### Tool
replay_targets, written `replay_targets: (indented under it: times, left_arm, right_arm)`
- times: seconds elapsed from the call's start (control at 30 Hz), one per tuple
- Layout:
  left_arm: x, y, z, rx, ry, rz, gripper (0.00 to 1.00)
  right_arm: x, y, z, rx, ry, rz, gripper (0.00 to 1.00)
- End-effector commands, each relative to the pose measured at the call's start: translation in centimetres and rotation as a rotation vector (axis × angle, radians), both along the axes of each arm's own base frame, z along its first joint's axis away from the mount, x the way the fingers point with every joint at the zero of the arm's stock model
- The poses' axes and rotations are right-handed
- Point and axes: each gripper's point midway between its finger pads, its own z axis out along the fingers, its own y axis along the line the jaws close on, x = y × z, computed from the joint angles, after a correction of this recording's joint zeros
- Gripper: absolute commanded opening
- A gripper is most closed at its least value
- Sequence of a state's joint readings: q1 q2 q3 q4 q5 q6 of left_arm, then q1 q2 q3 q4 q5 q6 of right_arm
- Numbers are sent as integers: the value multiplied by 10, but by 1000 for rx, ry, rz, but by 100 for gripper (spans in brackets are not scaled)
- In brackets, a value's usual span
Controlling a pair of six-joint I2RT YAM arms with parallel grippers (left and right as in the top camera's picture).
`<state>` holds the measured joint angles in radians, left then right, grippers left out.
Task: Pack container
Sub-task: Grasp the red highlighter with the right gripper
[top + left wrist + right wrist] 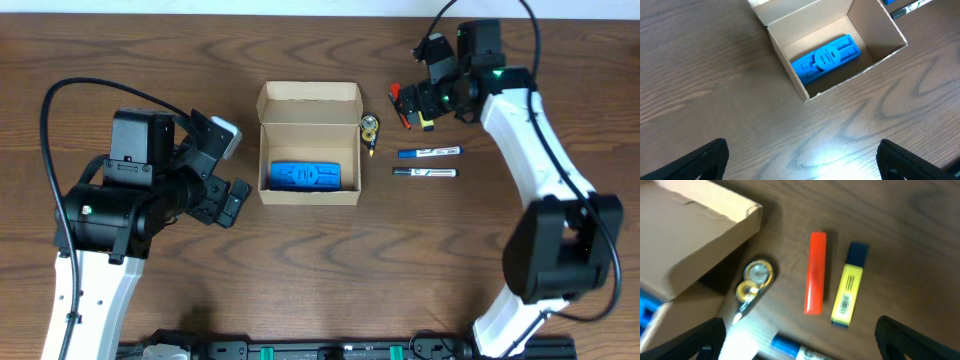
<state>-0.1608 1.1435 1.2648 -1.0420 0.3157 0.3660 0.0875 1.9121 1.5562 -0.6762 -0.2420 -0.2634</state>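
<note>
The right gripper grips the marker across its long sides next, to lay the red marker (816, 272) lengthwise beside the blue block in the container.
The container (309, 112) is a tan cardboard box, open, its flap lid standing at the back. A blue plastic block (308, 175) lies inside it. The left wrist view shows the container (786, 56) and the block (826, 57) ahead of my left gripper (802, 165), which is open and empty over bare table left of the box (228, 200). My right gripper (415, 103) is open and empty above a red marker (816, 272) and a yellow highlighter (849, 289). The right wrist view (800, 342) shows both pens between its fingers.
A small gold tape dispenser (370, 128) lies against the box's right side, also in the right wrist view (757, 278). A blue-capped marker (430, 152) and a black-capped marker (425, 172) lie right of the box. The table's far edge is close behind the right gripper.
</note>
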Motion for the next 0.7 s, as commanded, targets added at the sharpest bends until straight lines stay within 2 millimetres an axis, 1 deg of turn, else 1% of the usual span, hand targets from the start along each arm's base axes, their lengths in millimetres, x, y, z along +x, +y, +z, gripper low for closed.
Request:
replay_targets:
  times: [0.0,0.17,0.27,0.37,0.47,0.67]
  left_arm:
    - [1,-1,4,-17,-5,3,95]
    - [1,-1,4,-17,-5,3,95]
    - [1,-1,4,-17,-5,3,95]
    - [1,-1,4,-17,-5,3,95]
    - [1,-1,4,-17,-5,3,95]
    - [1,-1,4,-17,-5,3,95]
  right_arm:
    - [9,-2,-26,-10,20,-2,93]
    - [20,6,-57,-10,35,10,89]
    - [25,12,-70,-13,34,20,88]
    - [29,13,-84,-34,34,17,86]
    - [32,15,-95,-40,37,18,83]
    - [38,20,-107,-40,25,26,73]
